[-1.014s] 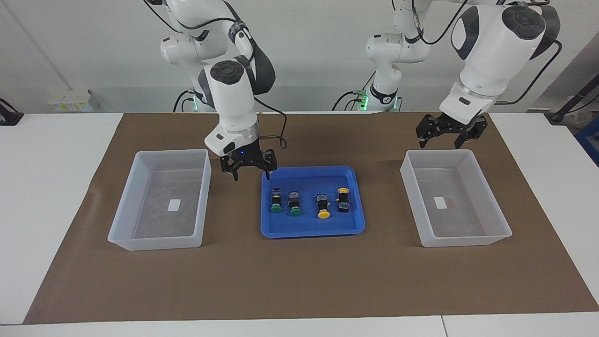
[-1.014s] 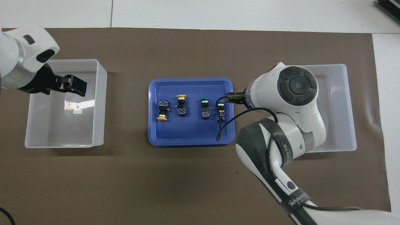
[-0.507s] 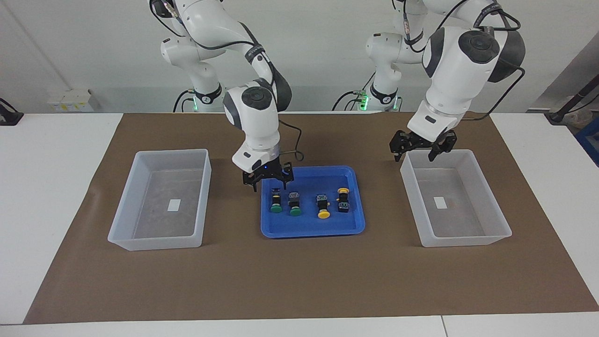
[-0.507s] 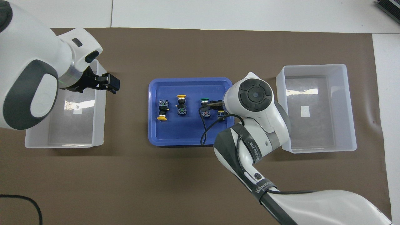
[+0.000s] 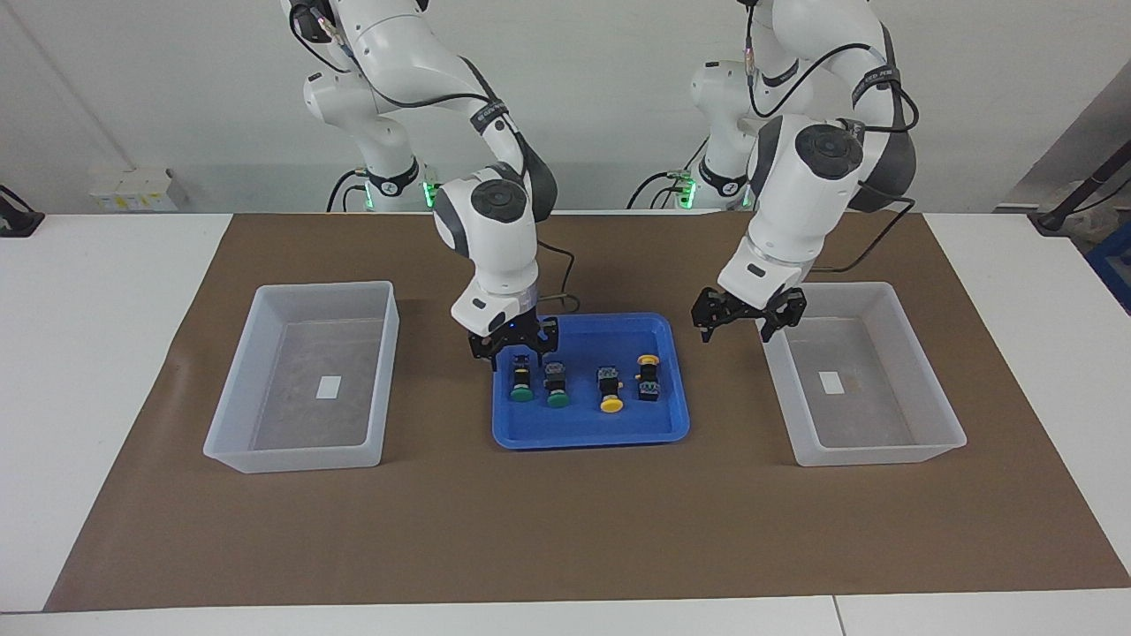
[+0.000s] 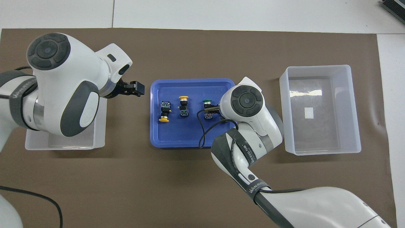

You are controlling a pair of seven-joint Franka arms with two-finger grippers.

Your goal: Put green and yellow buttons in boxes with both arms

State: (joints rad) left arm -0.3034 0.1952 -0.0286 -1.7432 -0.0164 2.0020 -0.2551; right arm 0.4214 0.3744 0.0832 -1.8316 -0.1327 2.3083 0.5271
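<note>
The green button needs to go in its box, so the robot's right gripper next needs to grab it by its body.
Two green buttons (image 5: 521,393) (image 5: 557,399) and two yellow buttons (image 5: 611,405) (image 5: 648,362) lie in a row in the blue tray (image 5: 583,435). My right gripper (image 5: 517,353) is open and low over the green button at the right arm's end of the row, with a finger on each side of its body. That button is hidden under the arm in the overhead view. My left gripper (image 5: 738,329) is open and empty, over the mat between the tray and the box (image 5: 928,397) at the left arm's end. The other box (image 5: 231,389) holds only its label.
A brown mat (image 5: 565,530) covers the table under the tray and both boxes. In the overhead view the left arm's wrist covers part of its box (image 6: 63,144), and a black cable (image 6: 202,136) of the right arm hangs over the tray (image 6: 177,144).
The right gripper has moved from beside the tray's corner down over the end green button. The left gripper has swung from above its box toward the tray and come lower.
</note>
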